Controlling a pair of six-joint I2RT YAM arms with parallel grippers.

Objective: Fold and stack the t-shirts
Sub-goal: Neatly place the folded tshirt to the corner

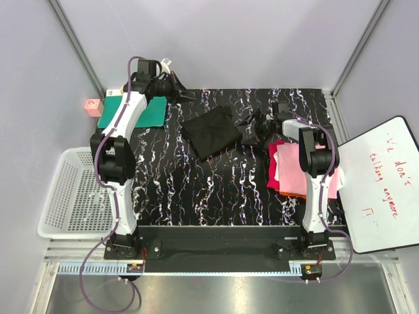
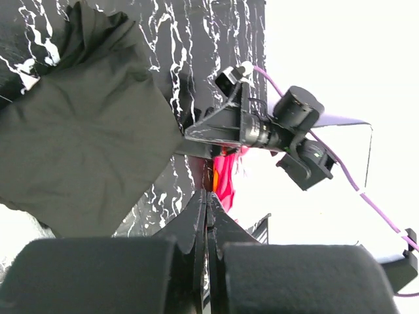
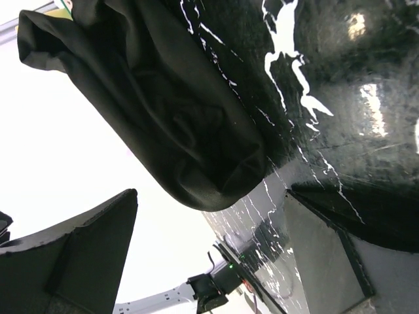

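I will next use my right gripper to grab the folded black t-shirt by its corner nearest the stack and then pull the shirt onto the pink t-shirt.
A black t-shirt (image 1: 209, 131) lies folded into a rough square in the middle of the black marbled table (image 1: 196, 190). Folded pink, red and orange t-shirts (image 1: 287, 167) are stacked at the right, partly under my right arm. My left gripper (image 1: 188, 95) hovers shut and empty behind the black shirt's far-left corner. In the left wrist view its fingertips (image 2: 208, 193) are pressed together, the black shirt (image 2: 78, 150) to their left. My right gripper (image 1: 249, 129) stands open beside the shirt's right edge. In the right wrist view the shirt's fold (image 3: 177, 118) lies just ahead of the open gripper (image 3: 209, 219).
A green mat (image 1: 145, 112) lies at the back left under the left arm, with a small pink block (image 1: 92, 106) beside it. A white basket (image 1: 69, 196) sits off the table's left edge. A whiteboard (image 1: 383, 186) leans at the right.
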